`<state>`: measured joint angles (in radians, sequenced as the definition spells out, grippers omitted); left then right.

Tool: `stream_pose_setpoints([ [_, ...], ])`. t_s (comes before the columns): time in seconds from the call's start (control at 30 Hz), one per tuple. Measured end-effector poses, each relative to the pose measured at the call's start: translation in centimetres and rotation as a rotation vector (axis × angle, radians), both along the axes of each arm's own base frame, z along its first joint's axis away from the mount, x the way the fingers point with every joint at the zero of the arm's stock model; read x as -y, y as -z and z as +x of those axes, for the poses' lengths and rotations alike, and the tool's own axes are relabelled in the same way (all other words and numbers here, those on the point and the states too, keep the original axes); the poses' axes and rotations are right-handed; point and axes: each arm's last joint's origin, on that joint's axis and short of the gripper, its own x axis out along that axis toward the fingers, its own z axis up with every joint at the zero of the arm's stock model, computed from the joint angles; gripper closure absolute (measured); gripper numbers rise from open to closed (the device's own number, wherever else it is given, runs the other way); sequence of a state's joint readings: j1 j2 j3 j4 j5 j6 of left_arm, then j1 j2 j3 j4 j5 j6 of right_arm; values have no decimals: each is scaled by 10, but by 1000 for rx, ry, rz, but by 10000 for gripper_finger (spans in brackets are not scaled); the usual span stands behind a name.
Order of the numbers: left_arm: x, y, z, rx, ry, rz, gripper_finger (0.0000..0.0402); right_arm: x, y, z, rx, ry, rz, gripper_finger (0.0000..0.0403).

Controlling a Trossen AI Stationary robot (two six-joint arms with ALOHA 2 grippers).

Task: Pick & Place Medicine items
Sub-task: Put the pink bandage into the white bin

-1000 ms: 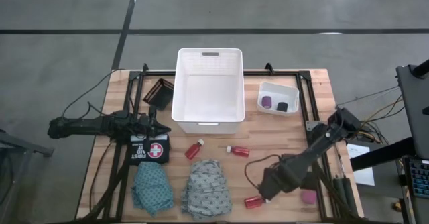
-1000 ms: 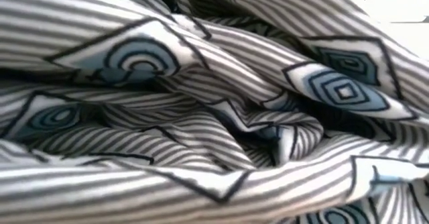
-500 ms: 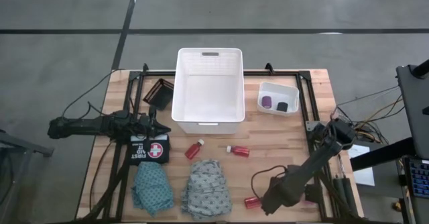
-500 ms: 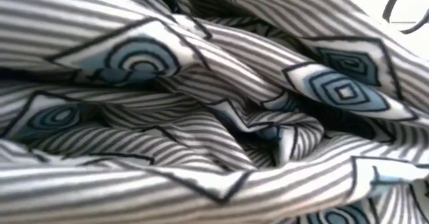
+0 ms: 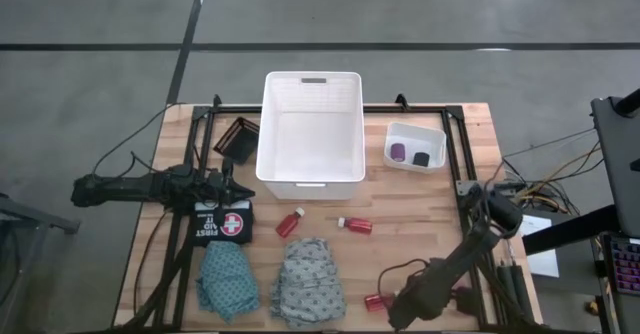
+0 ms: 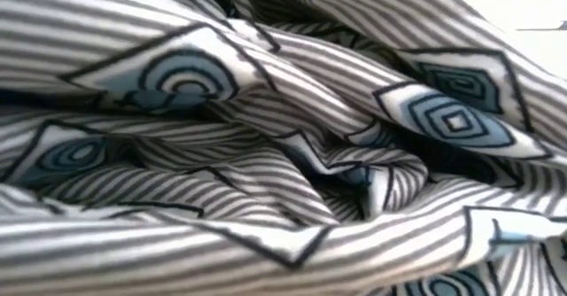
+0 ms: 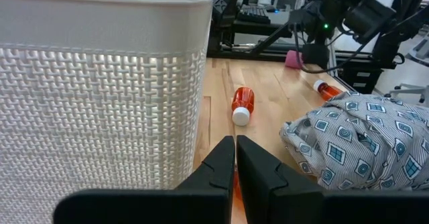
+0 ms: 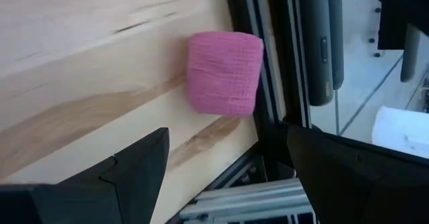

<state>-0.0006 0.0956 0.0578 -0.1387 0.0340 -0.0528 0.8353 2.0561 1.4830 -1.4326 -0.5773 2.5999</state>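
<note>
The pink roll needs to join the small white tray, so the robot's right gripper will next grab the roll by its curved side [image 8: 225, 75].
A pink roll [image 8: 224, 73] stands on the wood at the table's near right corner, and also shows in the left wrist view [image 7: 293, 58]. My right gripper [image 8: 226, 135] hangs open just short of it, touching nothing. In the high view the arm covers the roll. Three red bottles [image 5: 290, 222] [image 5: 355, 224] [image 5: 377, 300] lie on their sides. A teal cloth [image 5: 226, 279] and a grey cloth [image 5: 308, 282] lie crumpled near the front edge. Purple and black rolls sit in a small white tray [image 5: 415, 134]. My left gripper [image 5: 232, 189] waits shut at the left.
A big white basket [image 5: 312, 124] stands at the far middle. A first aid pouch [image 5: 223, 222] and a black tray [image 5: 238, 137] lie on the left. The black frame rail [image 8: 281, 63] runs right beside the pink roll. The grey cloth [image 6: 283, 136] fills the low view.
My right gripper has come down and gone toward the table's near right corner, closing in on the pink roll, and has turned as it went. It has stayed open. In the high view the arm now covers the roll.
</note>
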Motion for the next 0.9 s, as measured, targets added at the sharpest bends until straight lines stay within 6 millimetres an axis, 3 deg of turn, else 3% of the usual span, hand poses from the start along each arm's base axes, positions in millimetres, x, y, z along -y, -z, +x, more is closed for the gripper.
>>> stream_pose_setpoints([
  [0.2,0,0,0,0,0,0,381,-8,1,-10,-8,24,-55,101],
  [0.9,0,0,0,0,0,0,381,-5,23,-24,-71,-9,-151,101],
])
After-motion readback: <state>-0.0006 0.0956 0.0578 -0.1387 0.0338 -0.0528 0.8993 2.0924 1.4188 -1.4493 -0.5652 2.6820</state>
